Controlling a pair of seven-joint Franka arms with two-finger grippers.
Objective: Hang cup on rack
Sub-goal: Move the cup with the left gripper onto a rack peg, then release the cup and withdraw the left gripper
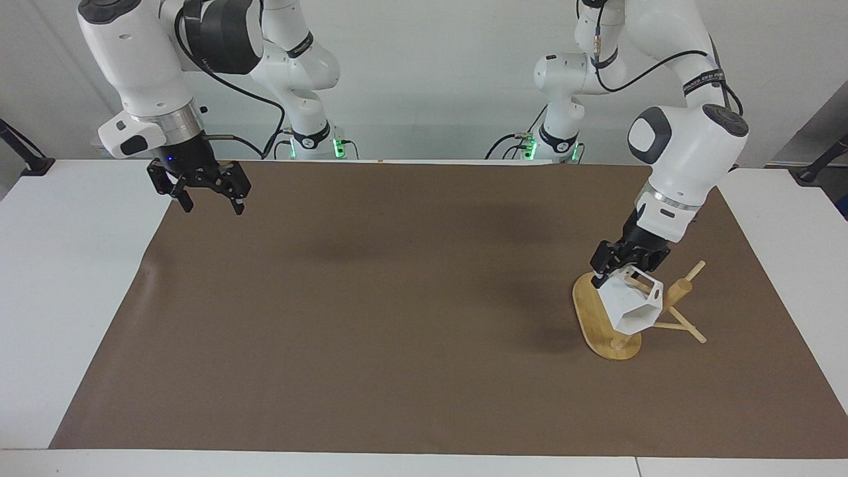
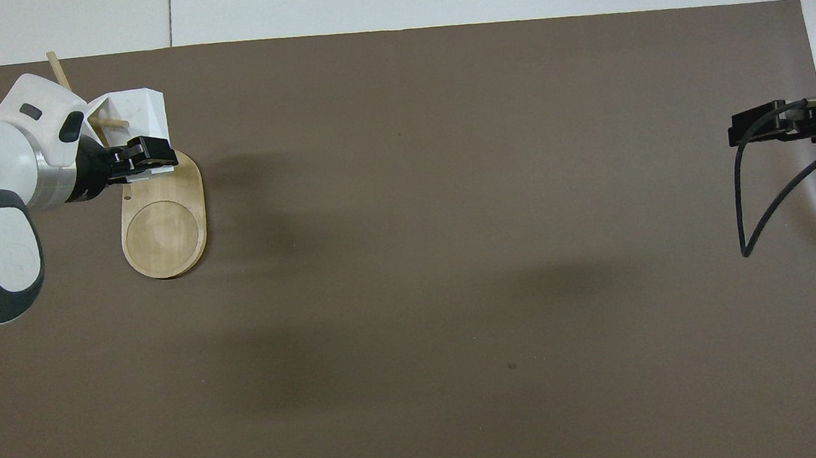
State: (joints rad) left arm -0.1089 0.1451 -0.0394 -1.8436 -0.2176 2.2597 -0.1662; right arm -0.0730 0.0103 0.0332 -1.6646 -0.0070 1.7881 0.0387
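Observation:
My left gripper should open now, because the cup's handle side (image 2: 97, 110) is around the rack's slanted peg (image 2: 112, 123) in the overhead view.
The white faceted cup (image 1: 628, 309) (image 2: 140, 111) hangs tilted on its side over the bamboo rack (image 1: 585, 311), hexagonal rim turned away from the robots. My left gripper (image 1: 613, 270) (image 2: 156, 154) is shut on the cup's upper edge, above the rack's oval base (image 2: 165, 228). The cup's handle side lies against the slanted pegs beside the post (image 1: 680, 290); whether a peg passes through the handle I cannot tell. My right gripper (image 1: 212, 207) (image 2: 738, 133) waits open and empty in the air over the mat's corner at the right arm's end.
A brown mat (image 1: 371, 305) covers most of the white table (image 1: 59, 265). The rack stands at the left arm's end of the mat. A thin peg (image 1: 689, 332) sticks out low, pointing away from the robots.

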